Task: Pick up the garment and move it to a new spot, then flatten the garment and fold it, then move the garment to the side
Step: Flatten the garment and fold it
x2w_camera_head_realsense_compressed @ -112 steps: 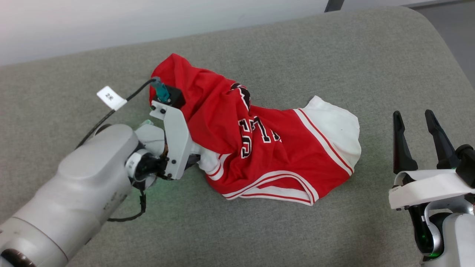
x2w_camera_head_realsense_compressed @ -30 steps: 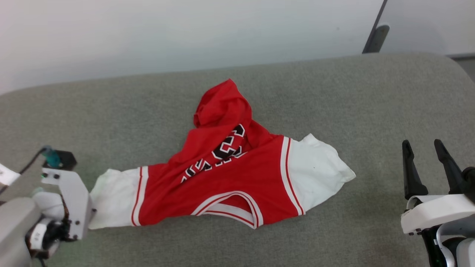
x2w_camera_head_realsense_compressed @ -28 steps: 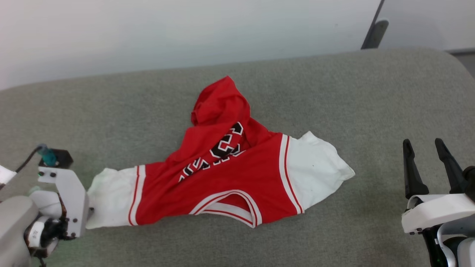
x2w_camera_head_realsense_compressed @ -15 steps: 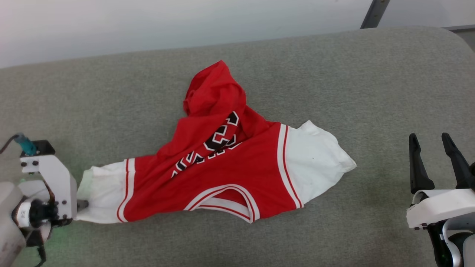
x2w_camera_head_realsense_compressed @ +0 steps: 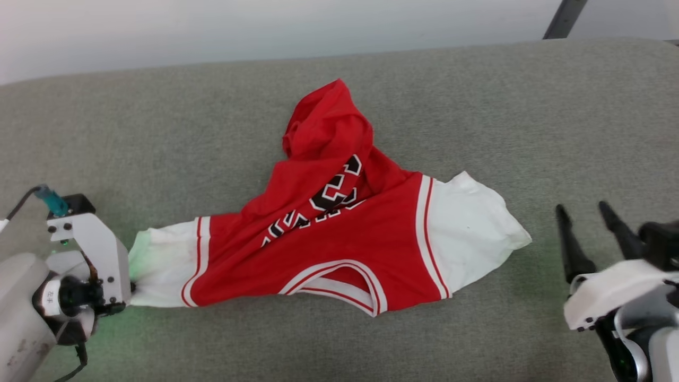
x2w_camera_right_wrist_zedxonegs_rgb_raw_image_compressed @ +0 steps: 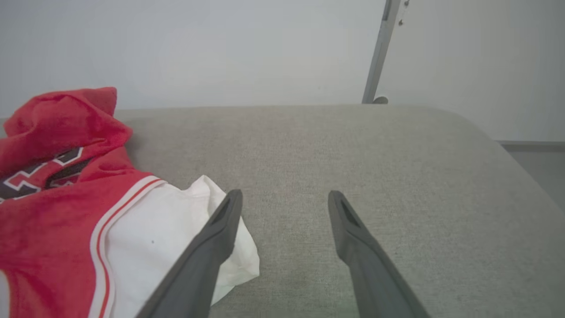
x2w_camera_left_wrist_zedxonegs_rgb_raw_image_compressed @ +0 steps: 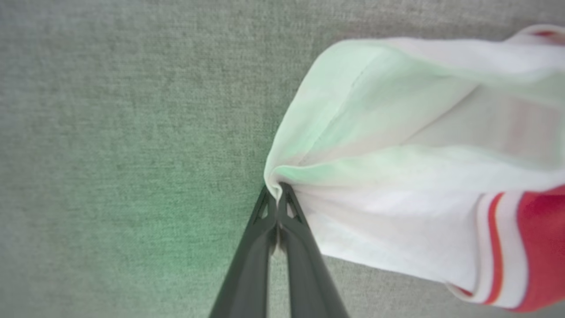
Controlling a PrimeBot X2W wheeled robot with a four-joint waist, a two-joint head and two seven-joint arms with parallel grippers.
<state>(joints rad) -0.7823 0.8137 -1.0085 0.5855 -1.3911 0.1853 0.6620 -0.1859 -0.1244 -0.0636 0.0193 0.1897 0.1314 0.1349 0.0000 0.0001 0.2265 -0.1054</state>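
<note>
The jersey's free white sleeve (x2w_camera_head_realsense_compressed: 481, 233) is the part my right gripper will grab next, to pick the jersey up with its red body (x2w_camera_head_realsense_compressed: 382, 248) stretched out.
The garment (x2w_camera_head_realsense_compressed: 339, 239), a red jersey with white sleeves and black lettering, lies rumpled across the middle of the grey cushion (x2w_camera_head_realsense_compressed: 477, 106). Its left white sleeve (x2w_camera_left_wrist_zedxonegs_rgb_raw_image_compressed: 375, 176) is stretched out toward my left gripper (x2w_camera_left_wrist_zedxonegs_rgb_raw_image_compressed: 277, 194), whose two dark fingers are shut on the sleeve's edge. In the head view that gripper (x2w_camera_head_realsense_compressed: 130, 286) sits at the far left, low on the surface. My right gripper (x2w_camera_head_realsense_compressed: 583, 215) stands open at the right, a short way off the right white sleeve (x2w_camera_right_wrist_zedxonegs_rgb_raw_image_compressed: 176, 229), holding nothing.
The grey cushion's rounded right end (x2w_camera_right_wrist_zedxonegs_rgb_raw_image_compressed: 507, 154) falls away to the floor. A pale wall (x2w_camera_head_realsense_compressed: 212, 26) runs behind it, with a dark metal leg (x2w_camera_right_wrist_zedxonegs_rgb_raw_image_compressed: 375, 57) at the back right. A black cable (x2w_camera_head_realsense_compressed: 21, 201) trails off my left wrist.
My left gripper has dragged the garment's left sleeve out to the left, stretching the crumpled jersey wide. The camera has shifted. My right gripper stays open.
</note>
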